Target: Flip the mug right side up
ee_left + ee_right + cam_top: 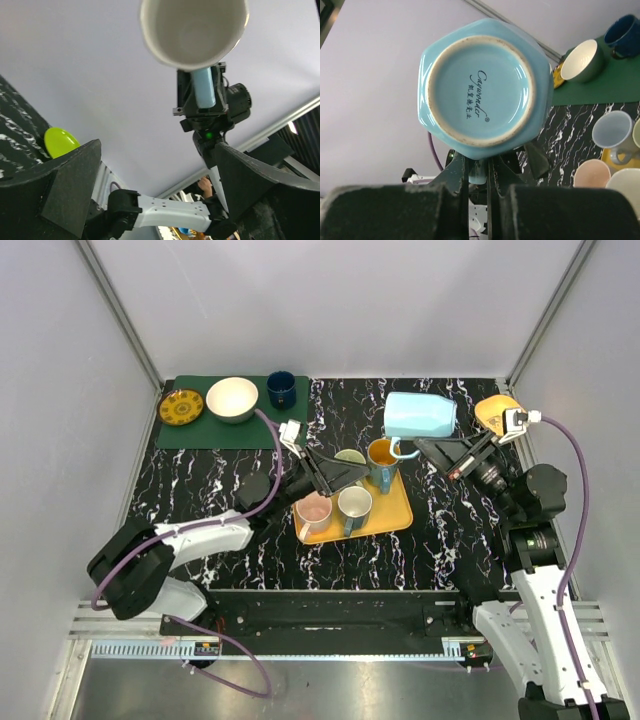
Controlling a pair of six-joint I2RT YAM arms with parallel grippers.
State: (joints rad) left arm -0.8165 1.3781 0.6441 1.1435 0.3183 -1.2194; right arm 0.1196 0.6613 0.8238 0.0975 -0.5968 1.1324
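Note:
Next, my left gripper grabs the light blue mug by its handle [400,451] [203,87] from the white inside's side, base facing away, to set the mug upright.
The light blue mug [420,415] hangs in the air on its side above the table's back right. My right gripper [428,448] is shut on its handle. In the right wrist view I see the mug's base [485,87], with the handle [477,172] pinched between my fingers [455,200]. In the left wrist view its white inside [194,30] faces me, above its handle [204,87]. My left gripper [345,472] is open and empty, high over the yellow tray [400,517], pointing at the mug; its fingers [70,185] stand wide apart.
The tray holds a blue mug with an orange inside [383,455], a pink mug [314,508], a grey mug [354,503] and a pale green one [350,455]. A green mat [200,430] at the back left holds a yellow plate [181,406], a cream bowl [232,398] and a dark blue cup [281,389]. A yellow object [495,410] lies at the back right.

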